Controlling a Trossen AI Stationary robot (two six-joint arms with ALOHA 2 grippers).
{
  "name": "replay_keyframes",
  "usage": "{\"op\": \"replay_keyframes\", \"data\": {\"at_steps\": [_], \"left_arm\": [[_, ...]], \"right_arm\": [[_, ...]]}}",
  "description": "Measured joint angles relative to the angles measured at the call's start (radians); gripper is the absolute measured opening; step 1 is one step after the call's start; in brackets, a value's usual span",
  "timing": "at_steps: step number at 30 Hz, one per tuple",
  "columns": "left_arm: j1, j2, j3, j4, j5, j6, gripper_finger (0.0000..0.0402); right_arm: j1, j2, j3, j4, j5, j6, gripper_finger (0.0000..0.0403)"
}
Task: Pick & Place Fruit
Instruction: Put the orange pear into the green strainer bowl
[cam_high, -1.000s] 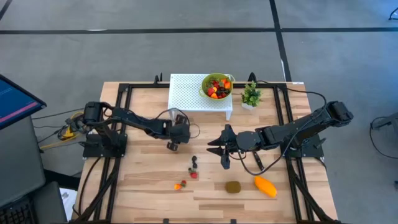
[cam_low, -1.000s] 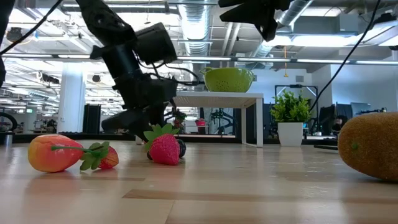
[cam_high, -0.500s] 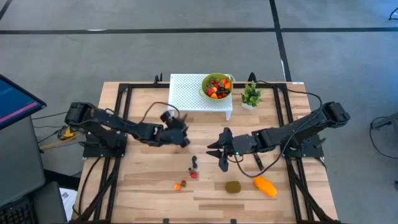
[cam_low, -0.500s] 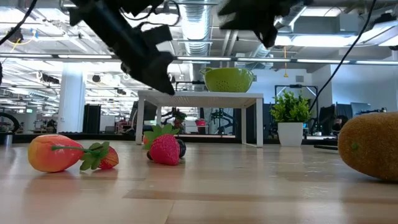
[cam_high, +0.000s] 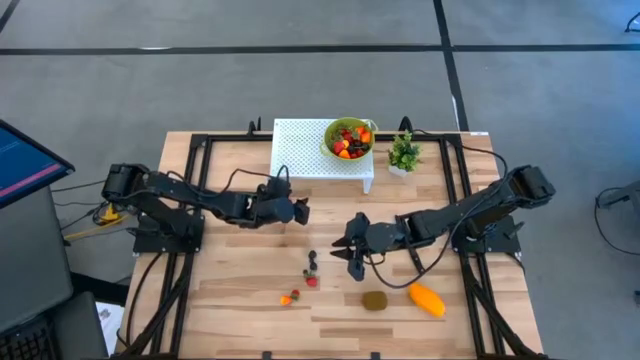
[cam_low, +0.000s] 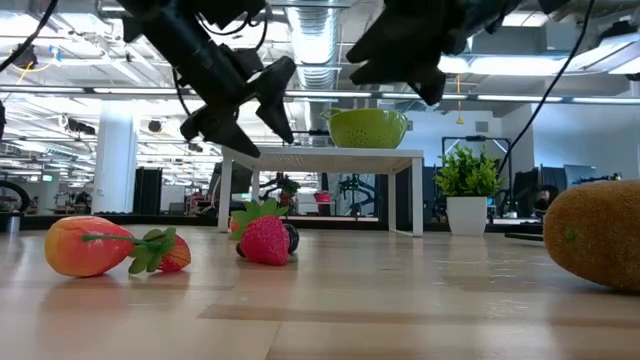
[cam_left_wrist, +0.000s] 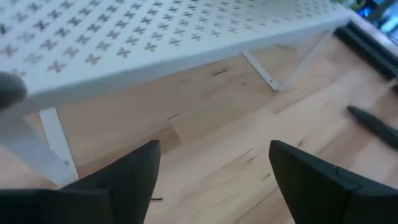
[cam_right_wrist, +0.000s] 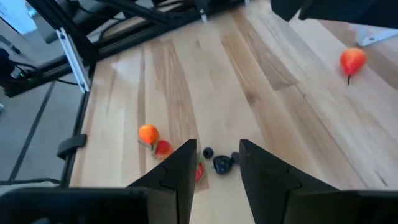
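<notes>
The left gripper grabs the red-yellow piece's round body next, to add it to the green bowl (cam_high: 350, 140).
Small fruit pieces lie on the wooden table near its front: a strawberry (cam_low: 265, 240) with dark berries (cam_right_wrist: 222, 163), and an orange piece (cam_right_wrist: 148, 134) beside a small red one. A brown kiwi (cam_high: 375, 299) and an orange mango (cam_high: 427, 299) lie to their right. Another red-yellow piece (cam_right_wrist: 352, 60) shows under my left gripper, near the stand's leg. My left gripper (cam_high: 297, 212) hangs open above the table in front of the white stand (cam_high: 310, 150), holding nothing. My right gripper (cam_high: 345, 250) hovers open just right of the berries, its fingers (cam_right_wrist: 186, 165) apart over them.
A green bowl (cam_high: 349, 138) full of fruit stands on the white perforated stand at the table's back. A small potted plant (cam_high: 404, 152) is right of the stand. Black frame rails (cam_high: 190, 180) run along the table's sides. Bare wood lies between the two grippers.
My left gripper has risen from near the table top, rolled about its own axis and opened wide, ending a little nearer the stand. My right gripper has sunk a little toward the berries. The fruit on the table has stayed where it was.
</notes>
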Motion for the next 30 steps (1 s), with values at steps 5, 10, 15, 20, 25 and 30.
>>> {"op": "replay_keyframes", "data": {"at_steps": [5, 10, 15, 20, 25, 30], "left_arm": [[0.021, 0.024, 0.0, -0.032, 0.006, -0.057, 0.0274], [0.055, 0.108, 0.0, -0.052, 0.059, -0.081, 0.025], [0.086, 0.163, 0.0, -0.053, 0.09, -0.082, 0.0238], [0.113, 0.177, 0.0, -0.063, 0.104, -0.022, 0.024], [0.129, 0.177, 0.0, -0.091, 0.103, 0.01, 0.024], [0.136, 0.244, 0.0, -0.088, 0.108, 0.011, 0.0237]], "right_arm": [[0.0, -0.007, 0.001, 0.01, 0.0, 0.0, 0.0115], [-0.001, -0.007, 0.001, 0.021, 0.0, 0.0, 0.0115], [-0.001, -0.007, 0.001, 0.029, -0.003, 0.0, 0.0115], [0.001, -0.007, 0.001, 0.03, -0.003, 0.0, 0.0115], [0.001, -0.007, 0.001, 0.03, -0.003, 0.0, 0.0115], [0.001, -0.007, 0.001, 0.03, -0.003, 0.0, 0.0115]]}}
